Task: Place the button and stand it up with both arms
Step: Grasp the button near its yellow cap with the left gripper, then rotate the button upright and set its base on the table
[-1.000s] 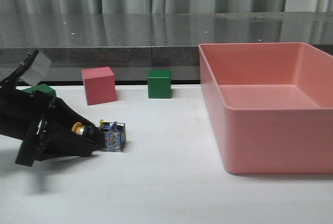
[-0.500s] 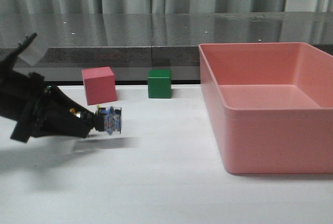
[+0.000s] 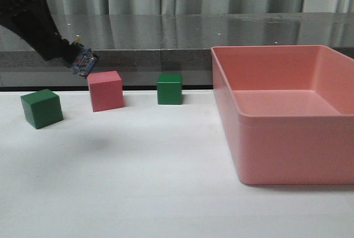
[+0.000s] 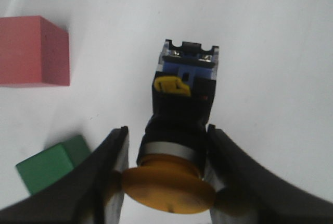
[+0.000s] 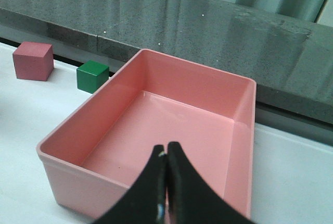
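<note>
The clear-blue contact block hangs tilted, high above the white table in the front view, so it's too early for my left gripper to let go of the button. I should lower it about 9 cm first and stand it upright on the table, then let go.
My left gripper is high at the far left of the front view, well above the table, and is shut on the button. In the left wrist view the black fingers clamp the button by its black body just above the yellow mushroom cap; the clear-blue contact block points away from the wrist. My right gripper is shut and empty, held back on the near side of the pink bin. It does not show in the front view.
A large pink bin fills the right side. A pink cube, a green cube behind the middle and another green cube at the left stand on the white table. A dark counter runs along the back.
My left gripper has lifted the button off the table and carried it up and to the left. This uncovered the green cube at the left.
</note>
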`<action>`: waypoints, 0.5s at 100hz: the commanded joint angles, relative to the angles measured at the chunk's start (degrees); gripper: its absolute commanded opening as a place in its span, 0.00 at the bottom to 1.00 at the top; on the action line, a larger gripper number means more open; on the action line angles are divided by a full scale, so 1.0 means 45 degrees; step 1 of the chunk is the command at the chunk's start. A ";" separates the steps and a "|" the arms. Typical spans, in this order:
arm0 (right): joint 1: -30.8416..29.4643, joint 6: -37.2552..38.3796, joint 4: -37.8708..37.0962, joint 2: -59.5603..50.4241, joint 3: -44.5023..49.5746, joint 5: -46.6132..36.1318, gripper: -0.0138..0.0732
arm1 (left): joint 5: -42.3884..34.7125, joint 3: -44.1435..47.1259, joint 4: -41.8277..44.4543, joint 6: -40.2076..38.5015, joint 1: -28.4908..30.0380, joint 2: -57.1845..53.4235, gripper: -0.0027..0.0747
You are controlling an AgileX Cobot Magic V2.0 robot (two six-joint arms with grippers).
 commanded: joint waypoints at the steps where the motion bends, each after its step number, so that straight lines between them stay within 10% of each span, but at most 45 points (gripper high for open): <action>1: -0.0066 0.0039 0.0226 0.0093 -0.0330 -0.0840 0.09 | -0.0010 -0.0832 0.2023 -0.1299 -0.1073 -0.0527 0.01; 50: -0.0066 0.0039 0.0226 0.0093 -0.0330 -0.0840 0.09 | 0.0009 -0.0886 0.9873 -0.2953 -0.5321 0.1334 0.01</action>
